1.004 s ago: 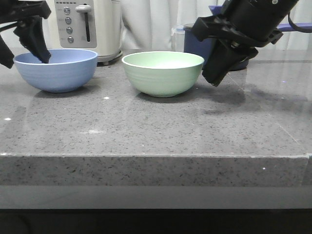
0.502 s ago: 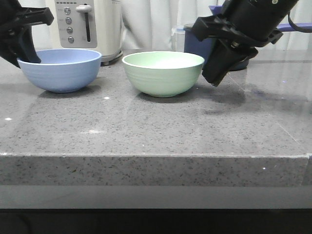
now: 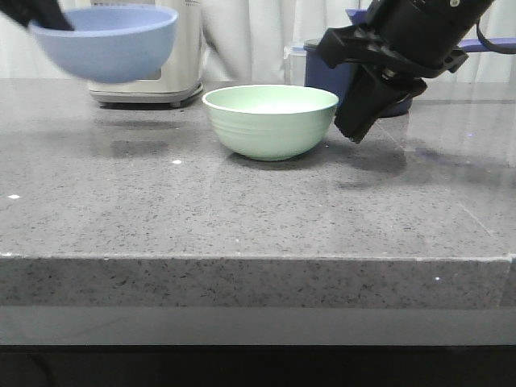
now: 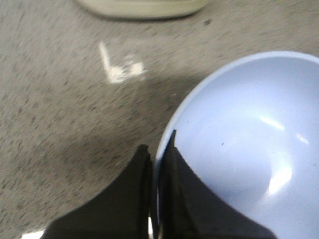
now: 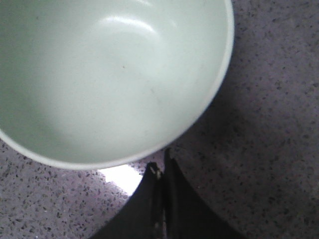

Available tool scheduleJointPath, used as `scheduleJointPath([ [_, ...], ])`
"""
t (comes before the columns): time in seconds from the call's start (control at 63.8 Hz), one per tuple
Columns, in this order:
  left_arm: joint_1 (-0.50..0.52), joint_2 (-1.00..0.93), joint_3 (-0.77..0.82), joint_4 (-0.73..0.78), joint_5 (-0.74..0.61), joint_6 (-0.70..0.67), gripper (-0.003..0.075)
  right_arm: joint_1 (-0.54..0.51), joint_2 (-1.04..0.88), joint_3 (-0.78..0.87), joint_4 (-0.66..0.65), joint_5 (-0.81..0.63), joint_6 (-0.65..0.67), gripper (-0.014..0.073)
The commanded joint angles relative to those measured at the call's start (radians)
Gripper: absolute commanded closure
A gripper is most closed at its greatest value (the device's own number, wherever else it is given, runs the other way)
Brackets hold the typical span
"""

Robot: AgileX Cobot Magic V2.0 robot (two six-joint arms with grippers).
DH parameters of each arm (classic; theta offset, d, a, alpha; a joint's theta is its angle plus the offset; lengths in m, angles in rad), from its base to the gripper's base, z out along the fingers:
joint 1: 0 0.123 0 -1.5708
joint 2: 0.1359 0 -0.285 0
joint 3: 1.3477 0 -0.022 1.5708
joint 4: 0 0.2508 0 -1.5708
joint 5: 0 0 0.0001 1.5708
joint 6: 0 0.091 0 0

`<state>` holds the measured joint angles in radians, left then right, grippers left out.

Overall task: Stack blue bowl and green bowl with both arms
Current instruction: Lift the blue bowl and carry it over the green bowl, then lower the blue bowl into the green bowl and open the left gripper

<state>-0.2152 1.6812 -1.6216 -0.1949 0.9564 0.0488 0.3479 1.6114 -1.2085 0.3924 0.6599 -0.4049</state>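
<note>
The blue bowl point(image 3: 109, 42) is above empty counter. It moves toward the green bowl point(image 3: 270, 121) next in my left gripper, before the gripper lets go.
The blue bowl point(image 3: 109, 42) hangs in the air at the far left, above the counter, in front of the toaster. My left gripper point(image 3: 44, 16) is shut on its left rim; in the left wrist view the gripper point(image 4: 159, 149) pinches the rim of the blue bowl point(image 4: 249, 129), one finger inside, one outside. The green bowl point(image 3: 270, 121) stands upright on the counter at the middle. My right gripper point(image 3: 355, 129) is shut and empty just right of it, not touching; in the right wrist view the gripper point(image 5: 160, 167) is beside the green bowl point(image 5: 109, 74).
A white toaster point(image 3: 153, 56) stands at the back left. A dark navy pot point(image 3: 339, 72) and a clear container point(image 3: 294, 60) stand behind the green bowl and the right arm. The grey stone counter's front edge point(image 3: 258, 258) runs across the view.
My left gripper has lifted the blue bowl off the counter, up and slightly to the right. The right arm and the green bowl have not moved.
</note>
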Motion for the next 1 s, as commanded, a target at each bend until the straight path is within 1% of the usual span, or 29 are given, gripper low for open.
scheduleJointPath([
  [0.0,-0.055,-0.044,-0.084,-0.025,-0.021,0.004,0.0740,-0.005,-0.040,-0.035,0.023,-0.045,-0.009,0.0658],
  [0.251,-0.194,0.041,-0.205,-0.025,0.021,0.004,0.0740,-0.005,-0.040,-0.035,0.023,-0.045,-0.009,0.0658],
  [0.471,-0.286,0.137,-0.296,-0.025,0.063,0.000,0.0740,-0.005,-0.040,-0.035,0.023,-0.045,-0.009,0.0658],
  [0.627,-0.308,0.172,-0.313,-0.025,0.060,-0.001,0.0740,-0.005,-0.040,-0.035,0.023,-0.044,-0.009,0.0658],
  [0.988,-0.307,0.212,-0.313,0.006,0.062,-0.001,0.0740,-0.005,-0.040,-0.035,0.023,-0.045,-0.009,0.0658],
])
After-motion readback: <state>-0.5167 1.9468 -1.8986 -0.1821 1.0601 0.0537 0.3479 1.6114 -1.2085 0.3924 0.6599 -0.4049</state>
